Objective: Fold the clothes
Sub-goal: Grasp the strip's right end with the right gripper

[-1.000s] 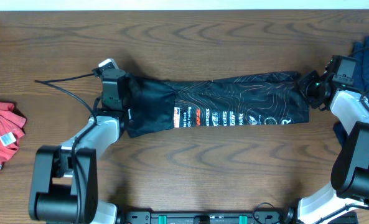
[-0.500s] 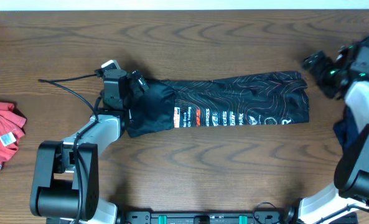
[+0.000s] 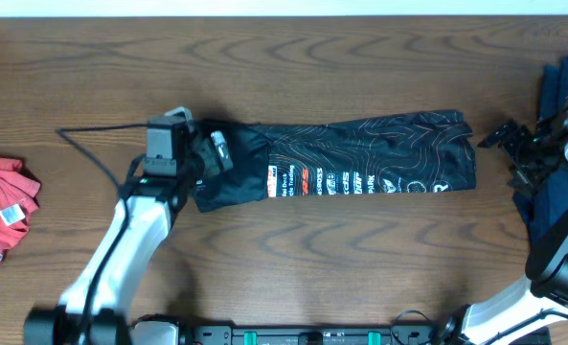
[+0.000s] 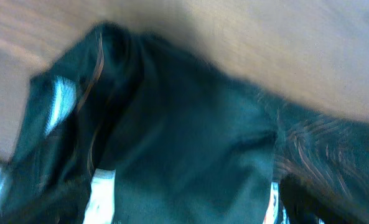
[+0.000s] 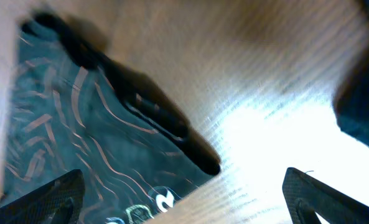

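Note:
My right gripper is to grab the black jersey (image 3: 360,158) next, at the jersey's end edge (image 3: 470,155). Then it can fold that end over toward the middle.
The black jersey (image 3: 360,158) with thin orange lines and a row of logos lies flat as a long folded strip across the middle of the table. My left gripper (image 3: 215,151) hovers over its left end, jaws apart, and nothing looks pinched. The left wrist view is blurred and filled with the dark cloth (image 4: 190,143). My right gripper (image 3: 511,153) stands open over bare wood just past the jersey's right end. In the right wrist view the jersey's corner (image 5: 91,130) lies ahead of that open gripper (image 5: 181,180), whose fingers (image 5: 47,199) hold nothing.
A crumpled red shirt (image 3: 1,211) lies at the table's left edge. Dark blue clothes (image 3: 561,96) are piled at the right edge beside the right arm. A black cable (image 3: 97,129) trails left from the left wrist.
Both grippers have opened and let go of the jersey's ends. The right gripper has swung off the cloth to the right. The left arm has lifted and shifted; the jersey stays flat.

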Available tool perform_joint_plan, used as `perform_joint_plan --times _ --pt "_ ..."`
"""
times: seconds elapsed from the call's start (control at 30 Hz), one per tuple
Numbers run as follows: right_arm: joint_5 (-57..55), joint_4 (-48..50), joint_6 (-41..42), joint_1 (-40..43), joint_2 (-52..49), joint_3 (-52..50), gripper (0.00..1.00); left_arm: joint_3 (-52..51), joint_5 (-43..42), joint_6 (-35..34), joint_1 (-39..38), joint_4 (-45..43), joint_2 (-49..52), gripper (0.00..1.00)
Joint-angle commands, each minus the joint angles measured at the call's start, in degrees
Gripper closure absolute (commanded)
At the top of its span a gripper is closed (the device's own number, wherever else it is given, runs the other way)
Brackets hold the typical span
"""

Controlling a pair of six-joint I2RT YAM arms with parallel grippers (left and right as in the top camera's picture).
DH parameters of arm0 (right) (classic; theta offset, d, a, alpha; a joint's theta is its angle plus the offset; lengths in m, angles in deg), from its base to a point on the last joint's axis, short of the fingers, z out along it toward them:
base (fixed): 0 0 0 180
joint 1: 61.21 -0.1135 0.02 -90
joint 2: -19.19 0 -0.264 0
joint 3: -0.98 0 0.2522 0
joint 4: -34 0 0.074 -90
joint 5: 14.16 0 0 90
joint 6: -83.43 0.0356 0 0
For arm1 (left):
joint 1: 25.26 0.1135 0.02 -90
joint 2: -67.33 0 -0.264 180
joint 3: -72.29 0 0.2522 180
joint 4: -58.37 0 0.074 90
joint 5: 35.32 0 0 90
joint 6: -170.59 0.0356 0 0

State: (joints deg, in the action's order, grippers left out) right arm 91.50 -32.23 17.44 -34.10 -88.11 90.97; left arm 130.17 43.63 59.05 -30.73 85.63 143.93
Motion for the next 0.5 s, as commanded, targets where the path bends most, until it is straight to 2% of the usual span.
perform_joint_plan --times 0.0,0.1,0.23,0.33,0.4,0.47 --pt "-0.66 -0.7 -3.67 -0.76 -2.97 -0.39 0.01 0.66 -2.03 6.43 0.09 4.9 -5.29 0.02" --pt "2.99 -0.35 -7.04 -0.79 -6.08 -0.39 0.01 0.66 -2.03 8.24 0.09 10.01 -9.22 0.02" --pt "15.61 2.16 -19.89 -0.79 -11.87 -0.39 0.01 0.66 -2.05 8.44 0.09 14.51 -12.41 0.02" --pt "20.09 3.56 -23.34 -0.79 -16.0 -0.39 0.01 0.66 -3.1 8.44 0.02 16.59 -13.29 0.02" --pt "22.03 4.79 -25.44 -0.79 -18.27 -0.39 0.08 0.66 -4.07 8.41 0.02 17.38 -13.33 0.02" --pt "23.45 5.86 -26.49 -0.79 -20.22 -0.39 0.11 0.66 -5.07 8.41 0.02 17.79 -13.31 0.02"
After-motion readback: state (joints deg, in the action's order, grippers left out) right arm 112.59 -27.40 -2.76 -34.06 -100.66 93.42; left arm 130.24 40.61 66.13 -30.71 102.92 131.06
